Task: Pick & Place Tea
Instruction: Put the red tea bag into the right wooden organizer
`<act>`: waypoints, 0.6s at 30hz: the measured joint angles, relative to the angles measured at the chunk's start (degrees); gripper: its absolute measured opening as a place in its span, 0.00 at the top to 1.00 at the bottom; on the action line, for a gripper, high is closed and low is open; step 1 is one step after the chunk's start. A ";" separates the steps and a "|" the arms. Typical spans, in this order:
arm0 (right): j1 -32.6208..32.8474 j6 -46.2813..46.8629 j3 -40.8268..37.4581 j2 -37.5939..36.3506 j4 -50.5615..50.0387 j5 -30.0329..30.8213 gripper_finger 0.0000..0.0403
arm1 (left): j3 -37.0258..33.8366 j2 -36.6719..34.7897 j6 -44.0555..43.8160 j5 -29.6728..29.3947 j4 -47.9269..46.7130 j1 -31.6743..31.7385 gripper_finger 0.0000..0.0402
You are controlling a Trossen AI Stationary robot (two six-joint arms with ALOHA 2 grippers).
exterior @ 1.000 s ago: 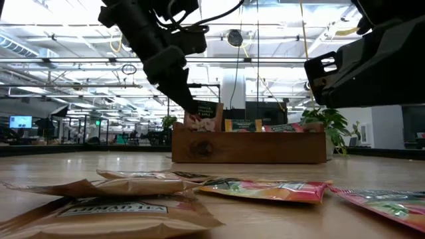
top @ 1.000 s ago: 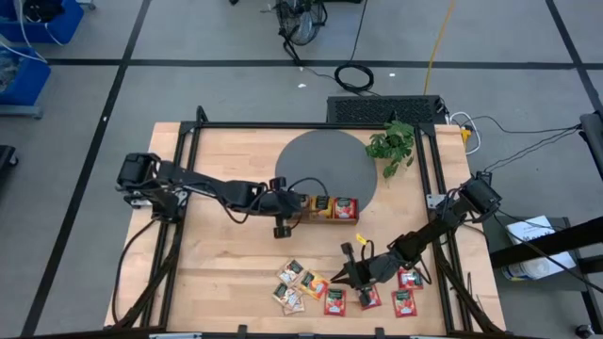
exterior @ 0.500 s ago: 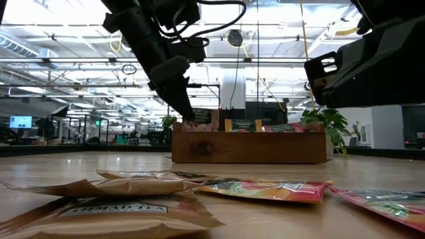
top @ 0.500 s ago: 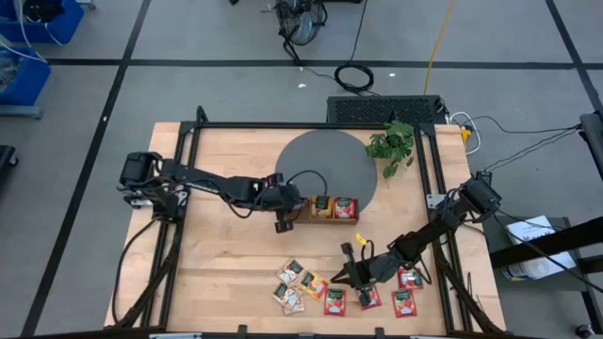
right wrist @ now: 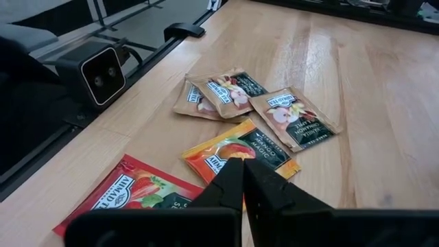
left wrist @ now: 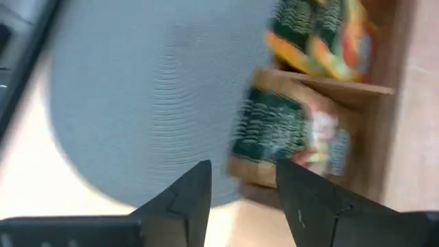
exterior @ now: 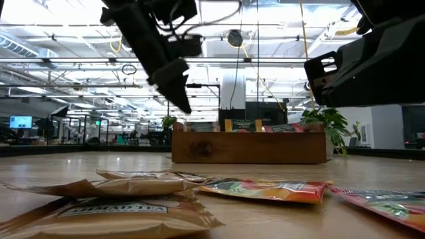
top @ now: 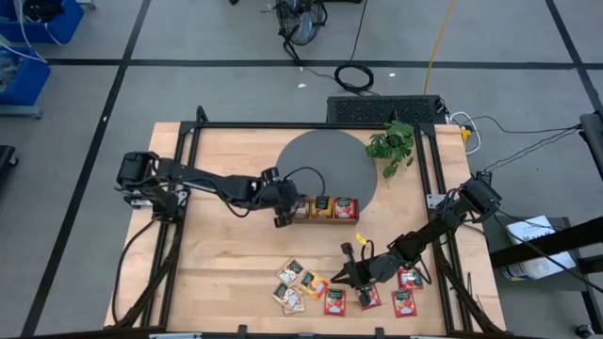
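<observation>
A red tea sachet is loose on the table. My left gripper will next reach over to it, as it still has to go into the wooden tray (top: 325, 218).
A wooden tray (top: 325, 218) stands at mid-table on the edge of a grey round mat (top: 325, 165). A beige-green tea sachet (left wrist: 288, 137) stands in its left slot. An orange-yellow sachet (top: 322, 204) and a red one (top: 344, 207) stand in the other slots. My left gripper (top: 283, 211) hangs open just left of the tray, above its left end (exterior: 179, 143). More tea sachets lie flat near the front edge: beige-green (right wrist: 226, 92), orange-yellow (right wrist: 240, 151), red (right wrist: 130, 195). My right gripper (right wrist: 243, 180) hovers shut over the orange-yellow one.
A small potted plant (top: 391, 146) stands at the far right of the table. Black frame rails (top: 193, 188) run along the table's sides. A camera block (right wrist: 99, 75) sits at the front edge beside the loose sachets. Bare wood lies left of the tray.
My left gripper has let go of the beige-green sachet, which stood above the tray's rim and has sunk into the left slot. The gripper has drawn back slightly toward the table's left and tipped. My right arm has kept still.
</observation>
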 joint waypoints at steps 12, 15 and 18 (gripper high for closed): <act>0.00 -0.55 0.00 0.02 -0.54 0.11 1.00 | 0.13 -7.43 -9.01 4.62 0.38 -7.70 0.60; 0.32 -0.65 0.00 -0.19 -1.76 0.13 1.00 | -1.06 -7.40 -15.94 4.33 3.25 -14.27 0.69; 0.48 -0.36 0.01 -0.24 -2.33 0.11 1.00 | -5.31 -4.40 -17.48 -0.08 13.53 -21.53 0.81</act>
